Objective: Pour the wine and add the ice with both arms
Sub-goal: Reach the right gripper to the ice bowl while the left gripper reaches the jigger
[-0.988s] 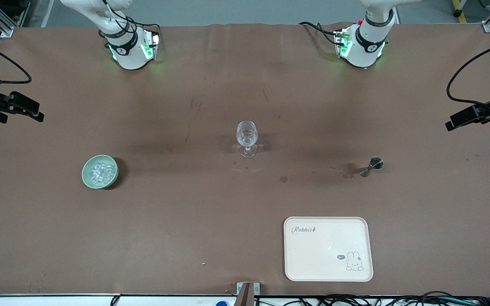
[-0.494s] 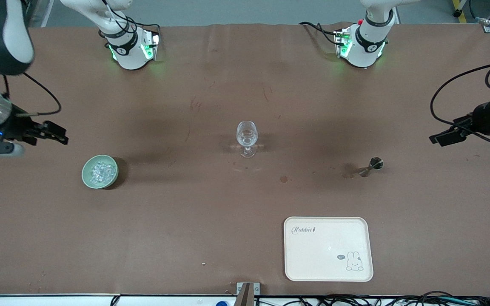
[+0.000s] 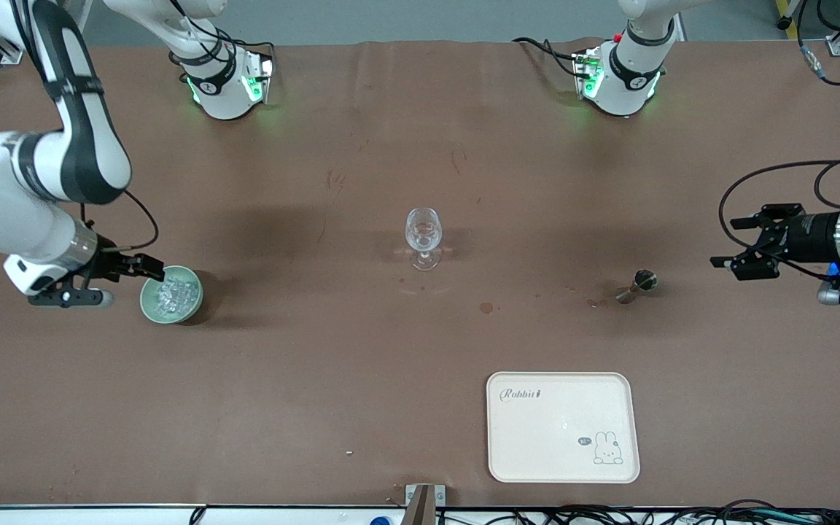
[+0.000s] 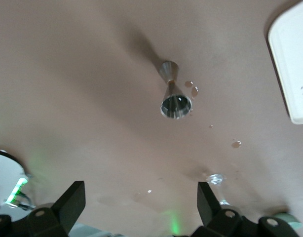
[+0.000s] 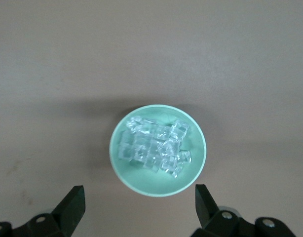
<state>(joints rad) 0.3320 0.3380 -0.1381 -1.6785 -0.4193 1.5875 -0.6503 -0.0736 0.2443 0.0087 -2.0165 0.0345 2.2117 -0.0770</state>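
Note:
My right gripper grabs one ice cube's flat sides next, to add it to the clear stemmed glass (image 3: 423, 235).
The ice (image 3: 174, 292) is heaped in a small green bowl (image 3: 150, 307) toward the right arm's end of the table. My right gripper (image 3: 152, 270) is open and empty, well above the level of the bowl's rim. In the right wrist view the ice (image 5: 154, 145) and bowl (image 5: 156, 190) lie just ahead of the open gripper (image 5: 140, 207). A clear stemmed glass (image 3: 423, 235) stands upright mid-table. A small metal jigger (image 3: 637, 284) stands toward the left arm's end. My left gripper (image 3: 726, 242) is open and empty. The left wrist view shows the jigger (image 4: 173, 96) ahead of the gripper (image 4: 141, 207).
A cream tray with a rabbit print (image 3: 563, 426) lies nearer the front camera than the jigger; its corner shows in the left wrist view (image 4: 292, 59). A few dark liquid spots (image 3: 486, 308) mark the brown table cover (image 3: 362, 364) between the glass and the jigger.
Both arms have swung in from the table's ends. My right gripper has come down toward the bowl of ice. My left gripper has moved closer to the jigger.

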